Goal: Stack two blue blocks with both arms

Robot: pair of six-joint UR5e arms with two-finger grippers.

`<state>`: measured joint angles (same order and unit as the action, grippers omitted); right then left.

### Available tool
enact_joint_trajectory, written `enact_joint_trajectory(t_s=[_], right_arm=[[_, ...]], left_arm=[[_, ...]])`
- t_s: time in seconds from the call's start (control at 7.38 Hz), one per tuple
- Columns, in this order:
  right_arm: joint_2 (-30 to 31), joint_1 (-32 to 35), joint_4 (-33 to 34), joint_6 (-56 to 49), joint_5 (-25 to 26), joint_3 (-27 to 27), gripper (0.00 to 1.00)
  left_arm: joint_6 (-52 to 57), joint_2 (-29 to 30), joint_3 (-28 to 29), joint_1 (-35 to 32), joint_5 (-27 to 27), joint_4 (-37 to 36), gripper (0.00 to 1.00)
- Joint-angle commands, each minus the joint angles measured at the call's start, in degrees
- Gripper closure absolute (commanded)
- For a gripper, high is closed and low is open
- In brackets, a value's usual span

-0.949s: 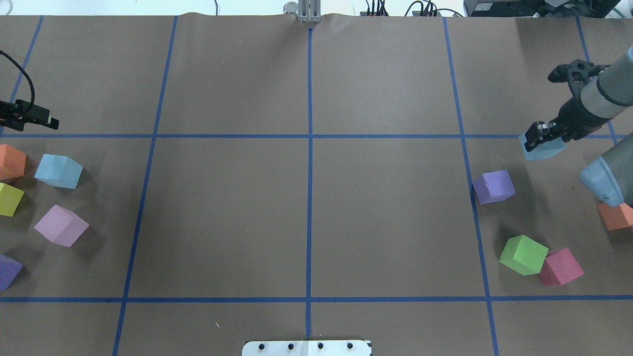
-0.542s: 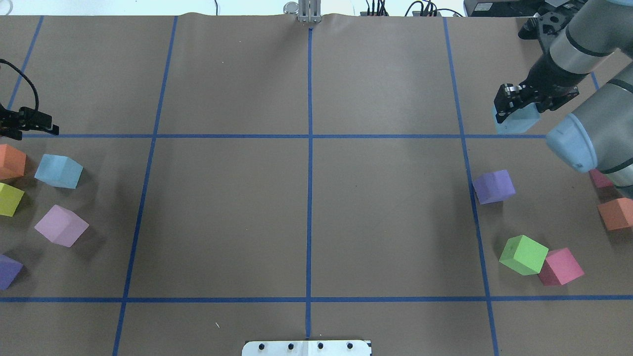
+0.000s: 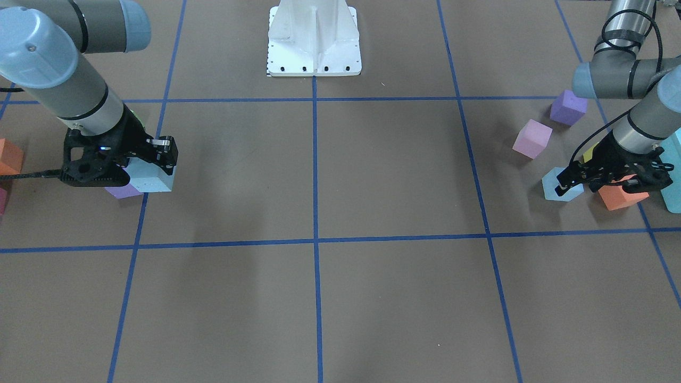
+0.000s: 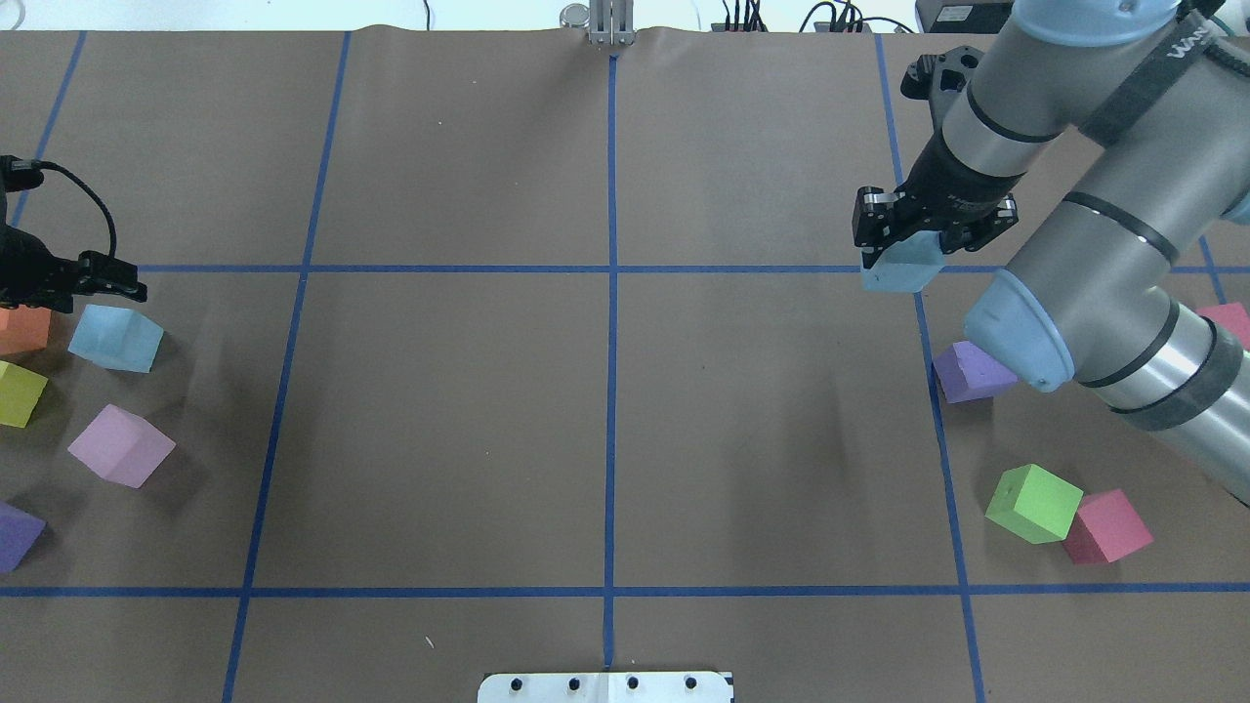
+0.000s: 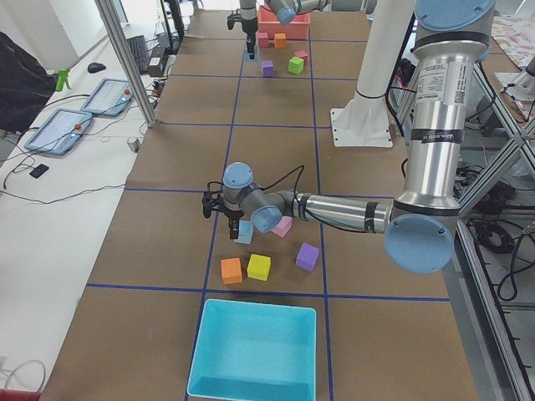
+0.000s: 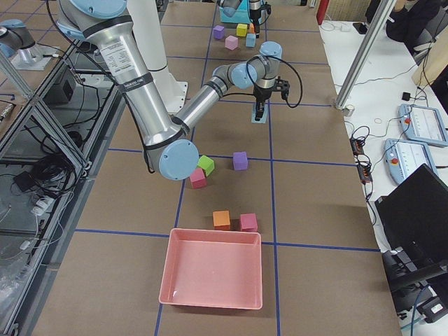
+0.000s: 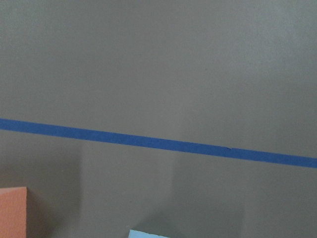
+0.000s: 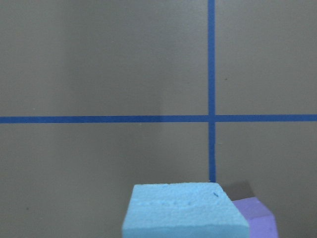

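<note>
The left gripper grabs the second blue block by its opposite sides next, so its bottom stays free to sit on the other blue block.
My right gripper [image 4: 894, 239] is shut on one pale blue block [image 4: 900, 268] and holds it high above the table, near a blue tape crossing. The same gripper [image 3: 154, 159] and block [image 3: 151, 180] show at the left of the front view. The block fills the bottom of the right wrist view [image 8: 183, 210]. The other blue block [image 4: 115, 337] rests on the table at the far left. My left gripper [image 4: 83, 291] hovers open just beyond it, between it and an orange cube [image 4: 21, 330]. It touches neither. The left wrist view shows that block's corner [image 7: 148, 234] and part of the orange cube.
A purple cube [image 4: 972, 371], a green cube [image 4: 1033, 503] and a red-pink cube [image 4: 1106, 527] lie under and near my right arm. Yellow [image 4: 20, 393], lilac [image 4: 122, 444] and purple [image 4: 18, 535] cubes lie at the left. A turquoise box [image 5: 255, 351] and a pink tray [image 6: 213, 269] stand at the table's ends.
My right arm has carried its blue block left, toward the table's middle. My left gripper has moved right and nearer, still open near the resting blue block.
</note>
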<state>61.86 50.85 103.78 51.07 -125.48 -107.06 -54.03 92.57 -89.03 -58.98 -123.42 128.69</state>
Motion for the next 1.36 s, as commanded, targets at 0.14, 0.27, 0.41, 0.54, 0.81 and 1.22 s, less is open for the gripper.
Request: enact_joint_trajectory(t_s=[0.14,0.27,0.41,0.54,0.81,1.22], right_arm=[[-2.0,-6.7,-0.1,7.2,3.6,-1.0,0.47],[-2.2,-7.6,-0.2,8.2,3.9,-1.0,0.47],[-2.2,-8.0,-0.2,8.3,4.2,-1.0,0.47],[-2.2,-8.7,-0.2,8.3,4.4,-1.0,0.47],[-2.9,-14.1,-5.9,15.1,8.4,0.0,0.46],[-12.2,-16.7,-7.9,20.1,9.5,8.8,0.46]], left_arm=[[4.6,-0.4,-0.5,4.0,4.4,0.6,0.02],[7.8,-0.4,-0.5,3.9,4.4,0.6,0.02],[9.7,-0.5,-0.9,3.9,4.3,0.4,0.02],[11.6,-0.5,-0.7,3.9,4.2,0.3,0.02],[14.7,-0.9,-0.6,3.8,4.2,0.2,0.02],[14.7,-0.7,-0.7,3.8,4.2,0.1,0.02]])
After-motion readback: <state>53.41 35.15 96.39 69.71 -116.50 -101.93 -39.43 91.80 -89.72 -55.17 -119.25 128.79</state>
